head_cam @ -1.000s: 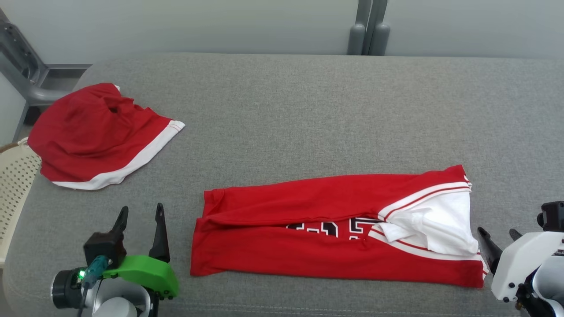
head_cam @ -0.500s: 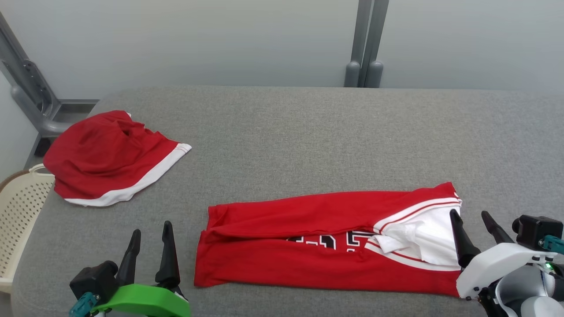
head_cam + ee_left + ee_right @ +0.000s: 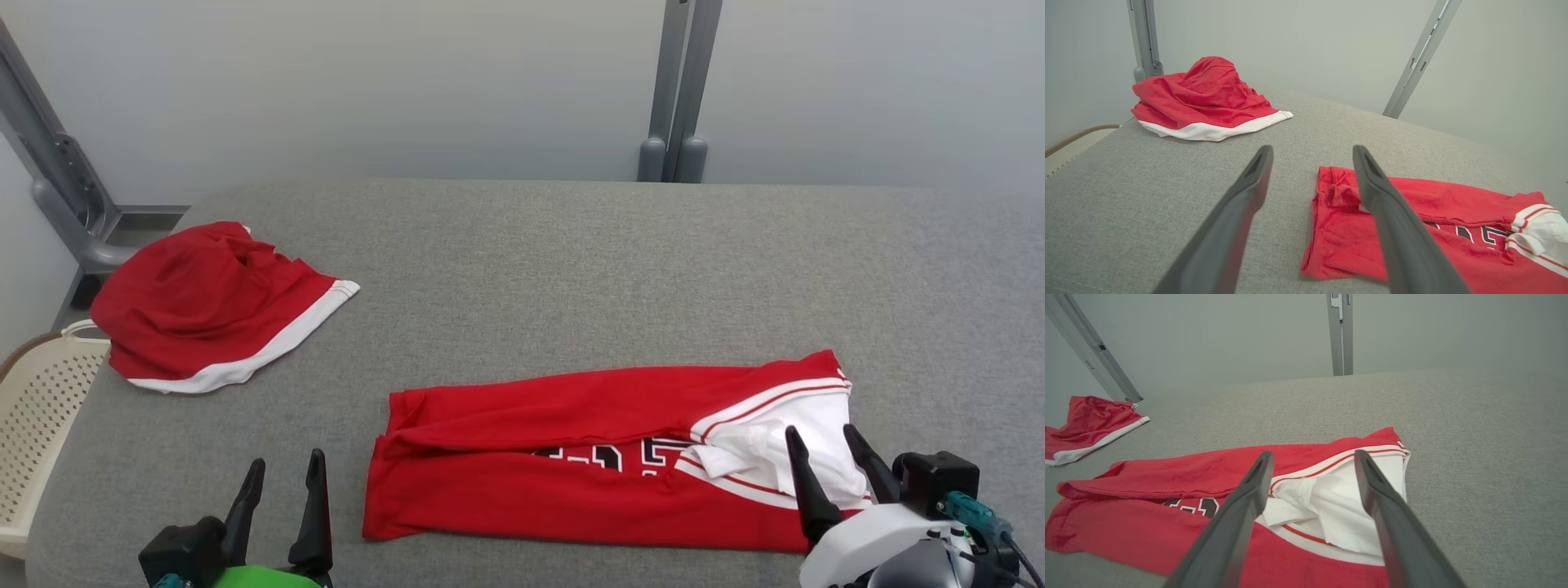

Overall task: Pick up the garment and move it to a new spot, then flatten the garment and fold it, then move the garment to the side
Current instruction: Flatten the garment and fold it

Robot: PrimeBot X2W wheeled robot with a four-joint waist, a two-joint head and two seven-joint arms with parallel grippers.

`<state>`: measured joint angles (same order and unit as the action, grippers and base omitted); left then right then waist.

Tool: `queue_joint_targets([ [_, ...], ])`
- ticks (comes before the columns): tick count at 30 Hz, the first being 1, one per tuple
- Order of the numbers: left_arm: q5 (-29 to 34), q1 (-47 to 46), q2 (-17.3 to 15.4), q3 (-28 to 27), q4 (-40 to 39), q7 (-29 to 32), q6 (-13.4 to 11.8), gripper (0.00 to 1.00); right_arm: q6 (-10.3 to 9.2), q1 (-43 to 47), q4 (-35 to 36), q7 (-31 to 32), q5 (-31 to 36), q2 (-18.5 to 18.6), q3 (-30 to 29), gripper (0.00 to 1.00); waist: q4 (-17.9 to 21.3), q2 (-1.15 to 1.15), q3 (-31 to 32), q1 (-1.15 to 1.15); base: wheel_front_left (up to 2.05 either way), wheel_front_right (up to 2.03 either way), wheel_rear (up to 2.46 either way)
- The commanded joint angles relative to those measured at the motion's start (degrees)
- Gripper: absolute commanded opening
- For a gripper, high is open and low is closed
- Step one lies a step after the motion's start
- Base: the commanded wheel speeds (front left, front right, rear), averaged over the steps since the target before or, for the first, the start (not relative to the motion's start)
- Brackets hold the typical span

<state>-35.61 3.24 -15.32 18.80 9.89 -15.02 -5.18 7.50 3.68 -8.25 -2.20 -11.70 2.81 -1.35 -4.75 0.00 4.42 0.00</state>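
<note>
I should grab the red jersey by its striped collar band with my right gripper next. Then I can fold the long strip toward the hem end (image 3: 387, 461).
The garment (image 3: 571, 498) is a red jersey with black-and-white lettering and a white, red-striped end. It lies folded into a long band across the near part of the grey padded table (image 3: 571, 269). My right gripper (image 3: 820, 430) is open and hovers over the white right end, seen between its fingers in the right wrist view (image 3: 1314, 453). My left gripper (image 3: 286, 459) is open, just left of the garment's left edge (image 3: 1339, 228), holding nothing (image 3: 1312, 149).
A second red garment with a white band (image 3: 196, 302) lies bunched at the table's far left corner. A cream perforated basket (image 3: 41, 408) stands off the left edge. Grey metal posts (image 3: 673, 90) rise behind the table.
The head camera has tilted up, so the whole picture slid down. My right gripper has moved left, from beside the garment's right edge to over its white end. Both grippers stay open.
</note>
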Motion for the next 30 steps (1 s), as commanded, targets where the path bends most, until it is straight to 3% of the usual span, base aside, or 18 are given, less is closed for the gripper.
queue_joint_targets([
  [1,1.05,0.99,-0.58,0.04,-0.22,-0.15,-0.42,1.0,-0.02,1.08,-0.36,-0.46,0.54,0.16,0.16,1.0,-0.01,0.0,0.21,0.0,0.0,0.0,0.0],
  [10,2.1,2.09,-0.83,0.82,-1.65,0.53,-1.96,1.0,-0.02,0.96,-1.1,-0.81,-0.11,0.16,-0.48,1.0,0.42,0.0,0.21,0.0,0.0,0.0,0.0],
  [21,1.5,1.21,-1.17,1.03,-0.89,0.4,-1.18,1.0,-0.02,-0.38,-1.28,1.54,-0.73,0.16,-3.06,1.0,0.48,0.0,-0.31,0.0,0.0,0.0,0.0],
  [24,1.94,0.69,-1.09,1.26,-0.41,0.3,-0.9,1.0,-0.02,-1.26,-1.26,4.51,0.34,0.16,-4.8,1.0,0.57,0.0,-0.7,0.0,0.0,0.0,0.0],
  [30,2.89,-0.27,-0.74,1.46,-0.48,0.12,-0.66,1.0,-0.03,-4.89,-1.97,16.37,4.78,0.17,-8.77,1.0,0.38,0.0,-2.23,0.0,0.0,0.0,0.0],
])
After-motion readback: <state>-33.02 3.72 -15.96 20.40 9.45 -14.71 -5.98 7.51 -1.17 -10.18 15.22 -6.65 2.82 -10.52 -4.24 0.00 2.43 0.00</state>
